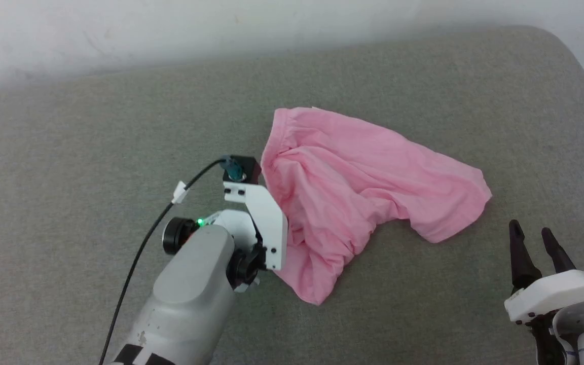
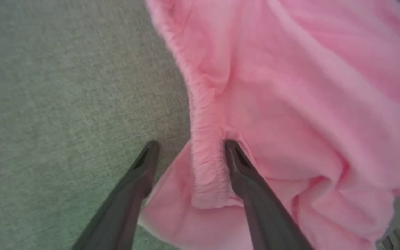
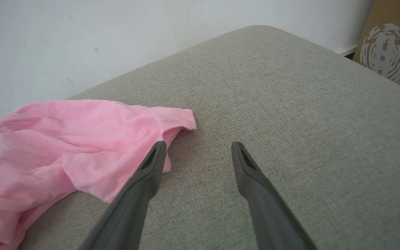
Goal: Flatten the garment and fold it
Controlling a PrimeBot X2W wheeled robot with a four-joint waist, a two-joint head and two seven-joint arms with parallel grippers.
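I should grab the garment next with my left gripper by its gathered elastic hem, which stands up as a fold while the cloth beside it lies loose.
The pink garment lies crumpled in a heap on the grey cushioned surface, near its middle. My left gripper is open and straddles the garment's gathered elastic hem, one finger over the bare cushion and the other over the cloth. In the head view its fingers are hidden under the white wrist bracket at the heap's left edge. Open and empty, my right gripper waits at the lower right, clear of the cloth. From the right wrist the garment sits to the left of my right gripper.
A white wall runs along the far edge of the cushion. The cushion's rounded far right corner drops off beside a brown cardboard box. A black cable trails from the left wrist.
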